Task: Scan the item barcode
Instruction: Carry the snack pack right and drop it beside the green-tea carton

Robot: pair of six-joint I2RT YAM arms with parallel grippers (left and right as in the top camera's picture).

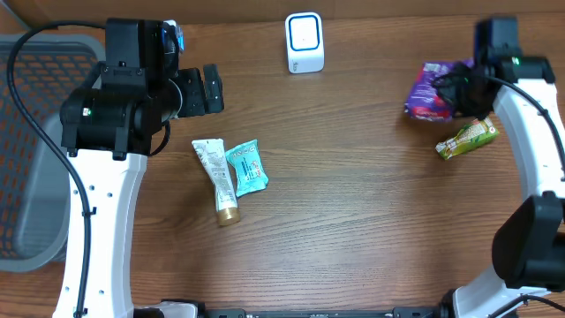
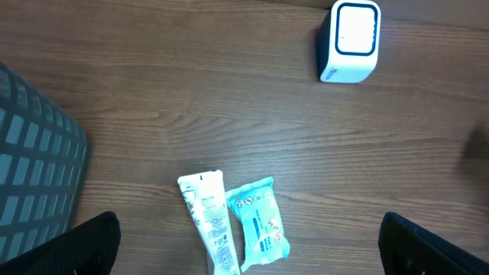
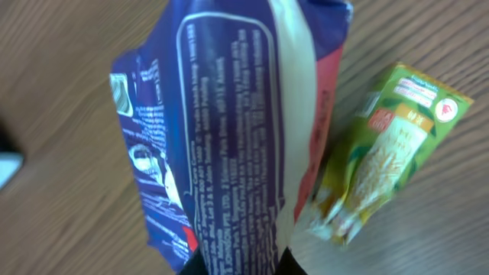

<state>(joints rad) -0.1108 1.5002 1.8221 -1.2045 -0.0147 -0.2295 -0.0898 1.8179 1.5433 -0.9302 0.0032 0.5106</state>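
Note:
I should open my right gripper next and let the purple snack packet (image 1: 430, 91) drop. The packet is hanging above the table close to the green-yellow packet, so it will land beside it.
A purple snack packet (image 1: 430, 91) hangs at the far right of the table, pinched by my right gripper (image 1: 459, 88); in the right wrist view the packet (image 3: 221, 145) fills the frame with white print facing the camera, and the gripper (image 3: 238, 267) is shut on its lower edge. The white barcode scanner (image 1: 305, 42) stands at the back middle and shows too in the left wrist view, the scanner (image 2: 350, 41) at top right. My left gripper (image 1: 210, 90) hovers open above a white tube (image 1: 217, 179) and a teal wipes pack (image 1: 246, 166), holding nothing.
A green-yellow snack packet (image 1: 467, 138) lies just beside the purple one, and it shows as the green packet (image 3: 382, 153) in the right wrist view. A grey mesh basket (image 1: 35, 150) stands at the left edge of the table.

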